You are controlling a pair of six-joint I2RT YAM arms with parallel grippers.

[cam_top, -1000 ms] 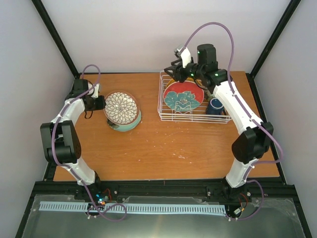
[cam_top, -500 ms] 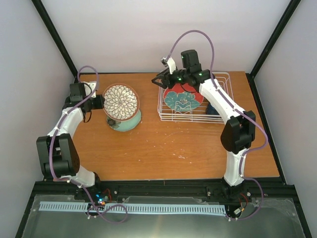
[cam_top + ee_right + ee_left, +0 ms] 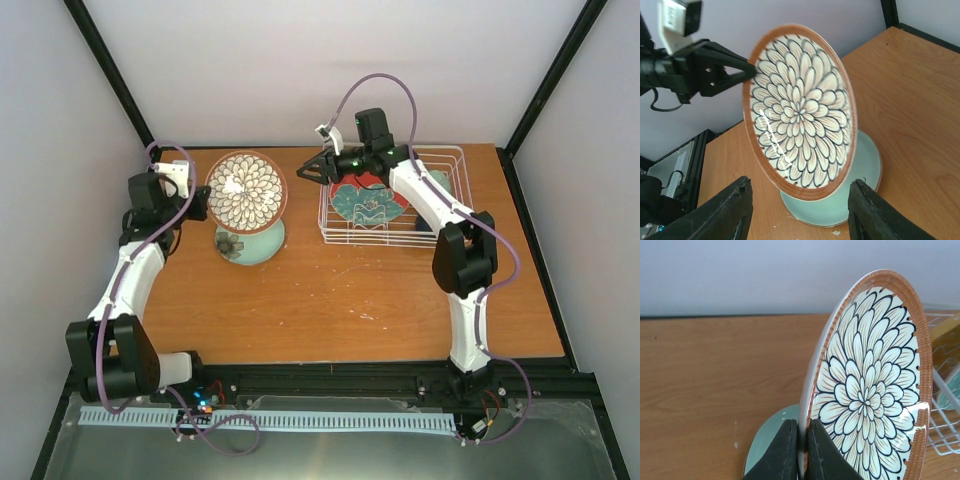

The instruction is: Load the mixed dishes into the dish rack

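My right gripper should next grab the white floral plate's rim opposite my left gripper. This will leave the plate's lower edge free to enter the rack.
My left gripper point(image 3: 207, 203) is shut on the left rim of the white floral-patterned plate point(image 3: 245, 189) and holds it on edge above the pale teal bowl point(image 3: 252, 245). In the left wrist view my fingers point(image 3: 788, 452) pinch the rim of the plate point(image 3: 870, 390), with the bowl point(image 3: 771, 436) below. My right gripper point(image 3: 309, 171) is open, left of the dish rack point(image 3: 452, 238), facing the plate point(image 3: 800, 110). The bowl point(image 3: 862, 192) lies below it. The rack holds the red plate with teal flower point(image 3: 370, 200). The dark blue mug is mostly hidden by my right arm.
The rack's wires point(image 3: 942, 432) show at the right edge of the left wrist view, with a yellow-brown dish edge point(image 3: 946, 337) inside. Black frame posts stand at the back corners. The small green bowl is partly in view.
My left gripper has lifted the floral plate off the teal bowl and tipped it up on edge. My right arm has swung left out of the rack toward the plate.
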